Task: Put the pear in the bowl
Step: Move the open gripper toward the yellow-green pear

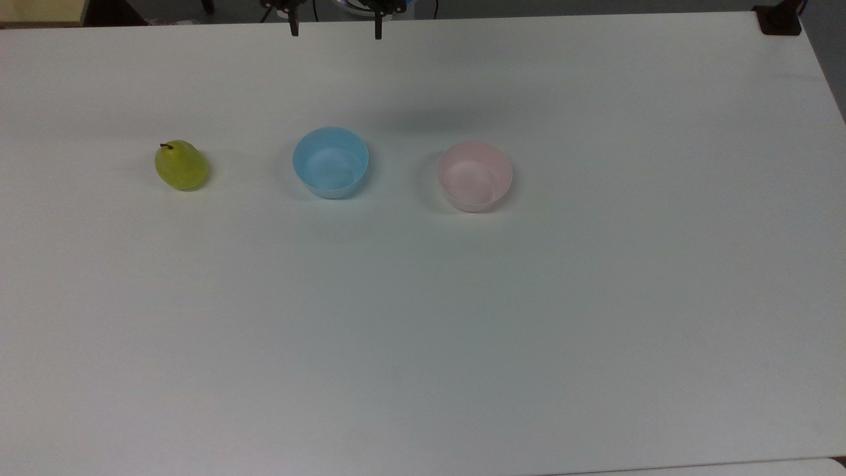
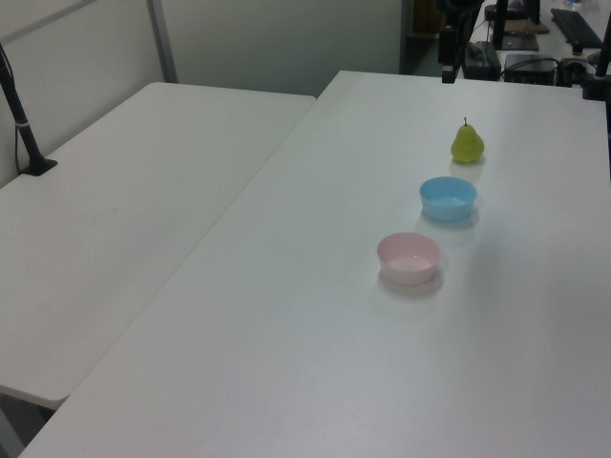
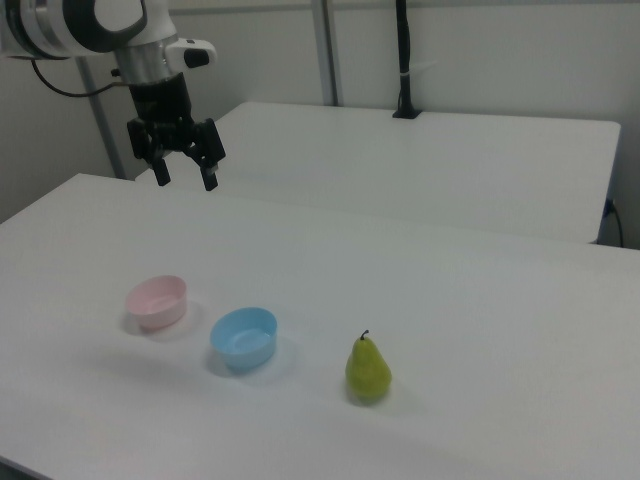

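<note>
My gripper is going to pick up the yellow-green pear by its rounded body (image 2: 468,150) next. The pear should then go in the pale pink bowl (image 2: 409,258).
The yellow-green pear (image 1: 182,165) stands on the white table (image 1: 423,317) at the top view's left, its dark stem up. The pale pink bowl (image 1: 474,176) sits empty to the top view's right, with a light blue bowl (image 1: 330,162) between the two. In the right view the order runs pink bowl (image 3: 157,301), blue bowl (image 3: 243,337), pear (image 3: 368,370). My gripper (image 3: 186,180) hangs open and empty high above the table's far side, well apart from all three. Its fingertips point down at the top view's upper edge, gripper (image 1: 336,30). The left view shows the pear (image 2: 467,144) farthest and the pink bowl (image 2: 409,258) nearest.
A second white table (image 2: 134,200) adjoins this one at the left view's left. A black clamped post (image 2: 24,124) stands on it. A dark clamp (image 1: 780,20) sits at the top view's upper right corner. Wide bare tabletop lies in front of the bowls.
</note>
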`<move>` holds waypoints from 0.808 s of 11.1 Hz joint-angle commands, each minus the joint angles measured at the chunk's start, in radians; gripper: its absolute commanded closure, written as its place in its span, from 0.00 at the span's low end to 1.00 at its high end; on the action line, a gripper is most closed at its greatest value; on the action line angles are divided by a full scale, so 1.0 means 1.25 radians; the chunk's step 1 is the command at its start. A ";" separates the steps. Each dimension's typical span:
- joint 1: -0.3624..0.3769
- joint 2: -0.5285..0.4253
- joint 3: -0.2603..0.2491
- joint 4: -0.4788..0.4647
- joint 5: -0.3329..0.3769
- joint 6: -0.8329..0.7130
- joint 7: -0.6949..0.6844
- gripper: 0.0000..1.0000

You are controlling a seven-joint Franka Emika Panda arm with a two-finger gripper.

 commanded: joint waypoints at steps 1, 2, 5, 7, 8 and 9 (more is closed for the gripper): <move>0.010 0.011 -0.006 0.002 -0.001 0.005 0.003 0.00; 0.009 0.011 -0.006 0.002 0.000 0.004 0.003 0.00; 0.006 0.014 -0.015 0.002 -0.001 0.009 -0.002 0.00; -0.018 0.014 -0.017 0.002 -0.002 0.010 -0.047 0.00; -0.044 0.014 -0.017 0.001 -0.002 0.010 -0.082 0.00; -0.073 0.017 -0.017 -0.001 -0.002 0.011 -0.125 0.00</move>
